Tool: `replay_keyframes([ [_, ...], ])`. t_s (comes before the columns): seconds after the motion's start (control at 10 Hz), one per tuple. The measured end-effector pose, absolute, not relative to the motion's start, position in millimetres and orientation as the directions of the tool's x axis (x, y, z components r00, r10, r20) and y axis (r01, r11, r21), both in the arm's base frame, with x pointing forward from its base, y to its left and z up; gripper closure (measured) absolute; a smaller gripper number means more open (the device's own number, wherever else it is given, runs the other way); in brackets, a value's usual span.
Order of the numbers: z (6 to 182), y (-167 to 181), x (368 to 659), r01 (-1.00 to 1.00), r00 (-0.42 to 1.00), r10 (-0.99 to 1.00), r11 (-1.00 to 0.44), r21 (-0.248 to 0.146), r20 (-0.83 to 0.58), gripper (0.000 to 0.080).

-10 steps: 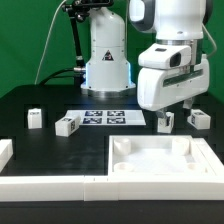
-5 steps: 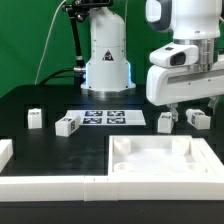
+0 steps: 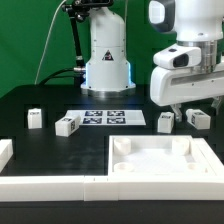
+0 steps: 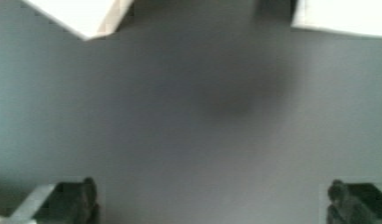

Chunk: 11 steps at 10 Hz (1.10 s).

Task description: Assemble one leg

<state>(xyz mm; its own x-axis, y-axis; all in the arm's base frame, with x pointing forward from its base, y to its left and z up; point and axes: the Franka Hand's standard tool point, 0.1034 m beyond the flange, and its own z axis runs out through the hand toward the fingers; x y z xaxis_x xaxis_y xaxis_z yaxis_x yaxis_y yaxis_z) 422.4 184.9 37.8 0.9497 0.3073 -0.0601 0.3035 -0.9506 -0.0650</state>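
Observation:
My gripper should next take hold of the white leg by its tagged square body, and then it should fit the leg into the corner socket of the tray.
Several small white legs with tags lie on the black table: one and another at the exterior view's right, one and one at its left. My gripper hangs above the two right legs, touching neither. In the wrist view the gripper is open wide and empty, with dark fingers at each side and bare table between them. Two white pieces show blurred at the frame's edge.
The large white tray-like piece with corner sockets lies in front. Long white border bars run along the front edge and left. The marker board lies at mid-table. The robot base stands behind.
My gripper has shifted toward the exterior view's right, toward the rightmost leg. The legs and tray have not moved.

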Motion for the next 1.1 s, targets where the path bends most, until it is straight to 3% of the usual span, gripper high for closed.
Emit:
replay_keyframes([
  [0.5, 49.9, 191, 397, 0.329, 0.787, 0.303, -0.943, -0.049, -0.537, 0.0150],
  [0.8, 49.8, 189, 395, 0.322, 0.636, 0.258, -0.945, -0.053, -0.727, 0.0150],
  [1.1, 31.8, 197, 379, 0.332, 0.454, 0.167, -0.943, -0.007, -0.875, 0.0150],
])
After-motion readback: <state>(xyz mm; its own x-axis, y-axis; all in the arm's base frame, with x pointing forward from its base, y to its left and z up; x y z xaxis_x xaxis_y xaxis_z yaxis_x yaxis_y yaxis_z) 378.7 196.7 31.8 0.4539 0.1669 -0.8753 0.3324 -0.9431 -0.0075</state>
